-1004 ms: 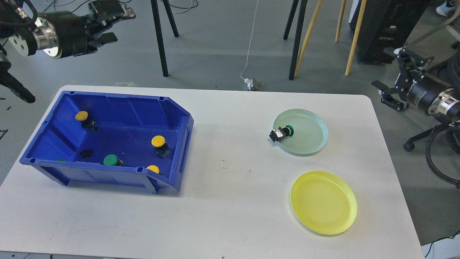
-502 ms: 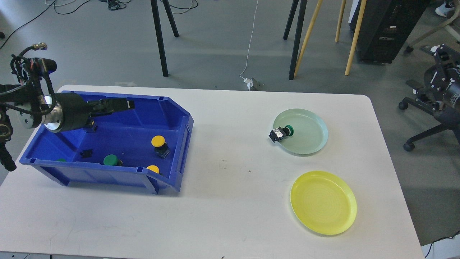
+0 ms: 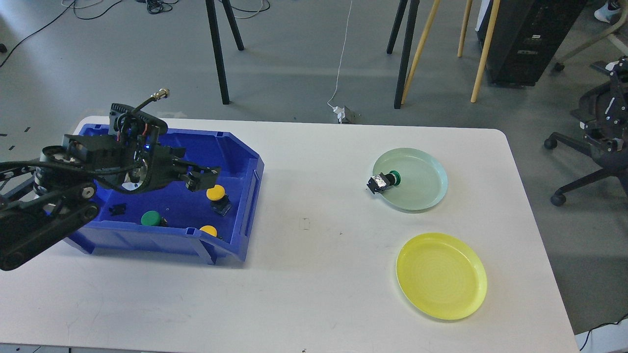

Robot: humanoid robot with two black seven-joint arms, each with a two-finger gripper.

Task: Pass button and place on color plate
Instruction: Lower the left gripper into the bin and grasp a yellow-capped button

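Note:
The left gripper grabs the button (image 3: 220, 203) by its yellow cap next, to pass the yellow button over for the yellow plate (image 3: 441, 276).
A blue bin (image 3: 249, 196) on the table's left holds three yellow buttons (image 3: 216, 192) (image 3: 209, 230) and a green button (image 3: 150, 217). My left gripper (image 3: 200, 177) is inside the bin, open and empty, just left of and above the upper yellow button in sight. Another green button (image 3: 385, 180) lies on its side at the left rim of the pale green plate (image 3: 427, 193). The yellow plate (image 3: 441, 276) is empty. My right arm (image 3: 611, 113) shows at the far right edge, off the table; its fingers cannot be told apart.
A small black part (image 3: 117, 209) lies in the bin. My left arm hides the bin's back left. Black stand legs (image 3: 218, 54), wooden poles (image 3: 483, 54) and a chair base (image 3: 569, 189) are on the floor past the white table (image 3: 314, 274).
My left arm has come down from above the table's far left into the bin and swung right toward the yellow button. My right arm has drawn back to the right edge.

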